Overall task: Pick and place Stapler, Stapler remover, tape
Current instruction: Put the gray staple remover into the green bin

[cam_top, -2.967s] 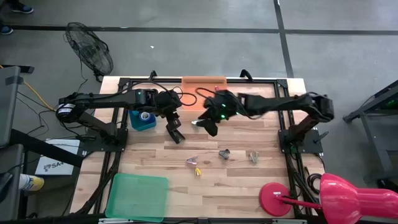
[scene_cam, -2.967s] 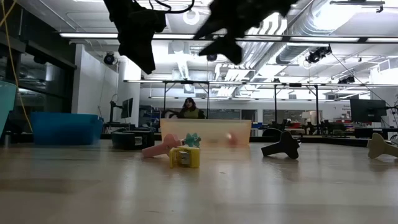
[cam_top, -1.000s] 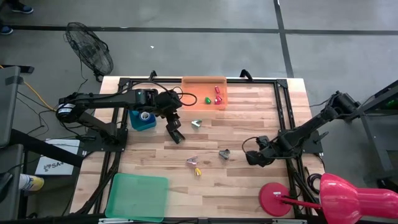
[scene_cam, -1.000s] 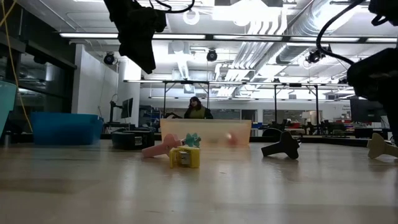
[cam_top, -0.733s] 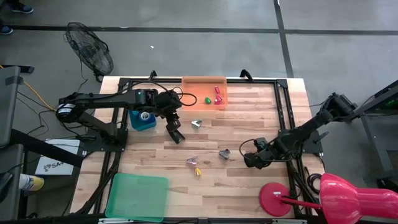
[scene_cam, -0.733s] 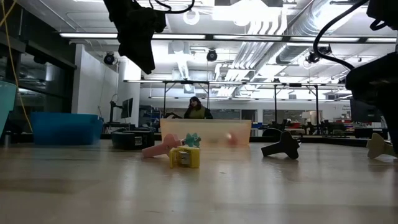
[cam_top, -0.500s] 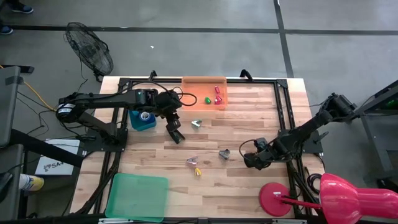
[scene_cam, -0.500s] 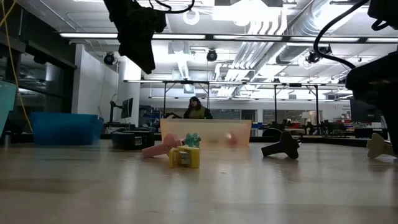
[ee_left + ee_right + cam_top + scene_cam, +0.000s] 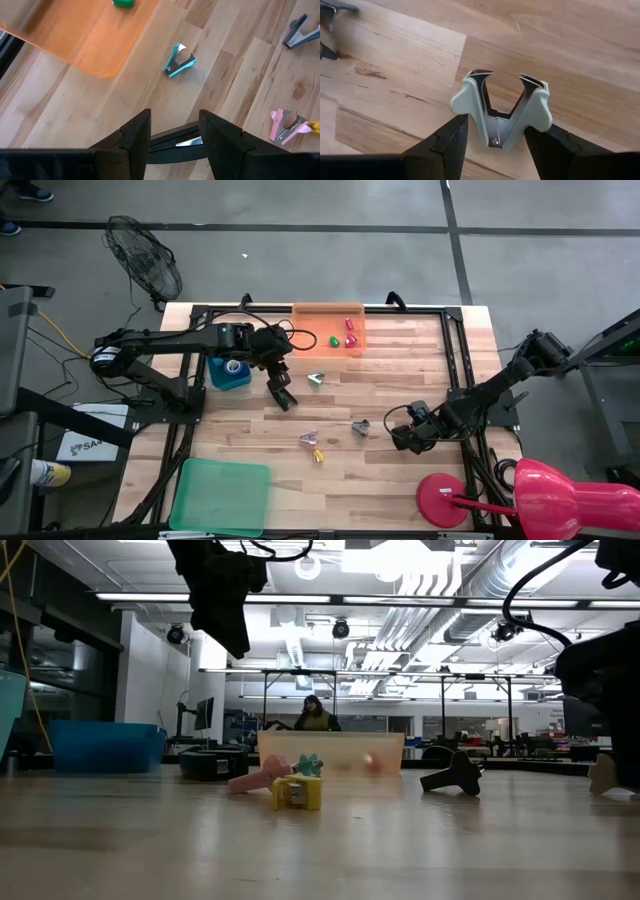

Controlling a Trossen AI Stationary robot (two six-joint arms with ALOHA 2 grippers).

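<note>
I need to pick and place the pale grey-green remover, so my right gripper should grab it next across its two plastic side grips.
The black stapler (image 9: pixel 172 146) lies on the wood below the fingers of my left gripper (image 9: pixel 281 390), which is open high above it. My right gripper (image 9: pixel 403 436) points down at the table's right side. It is open, one finger on each side of a pale grey-green staple remover (image 9: pixel 500 112) that lies on its side on the wood. Whether the fingers touch it I cannot tell. A small ring, tape as far as I can tell (image 9: pixel 233 366), lies in the blue bin (image 9: pixel 222 376). My left gripper is open above the stapler, which lies on the wood (image 9: pixel 186 143). The fingers slant down from the table's left. The stapler lies on the wood, well below the gripper; part of it is hidden by the fingers.
Loose staple removers lie on the wood: teal (image 9: pixel 316 378), dark grey (image 9: pixel 361 426), pink (image 9: pixel 309 438), yellow (image 9: pixel 318 454). An orange tray (image 9: pixel 312 320) with small coloured pieces stands at the far edge. A green tray (image 9: pixel 222 495) sits near left and a red lamp base (image 9: pixel 443 500) near right.
My right gripper has moved only slightly, at the pale staple remover. The remover has stayed where it was.
</note>
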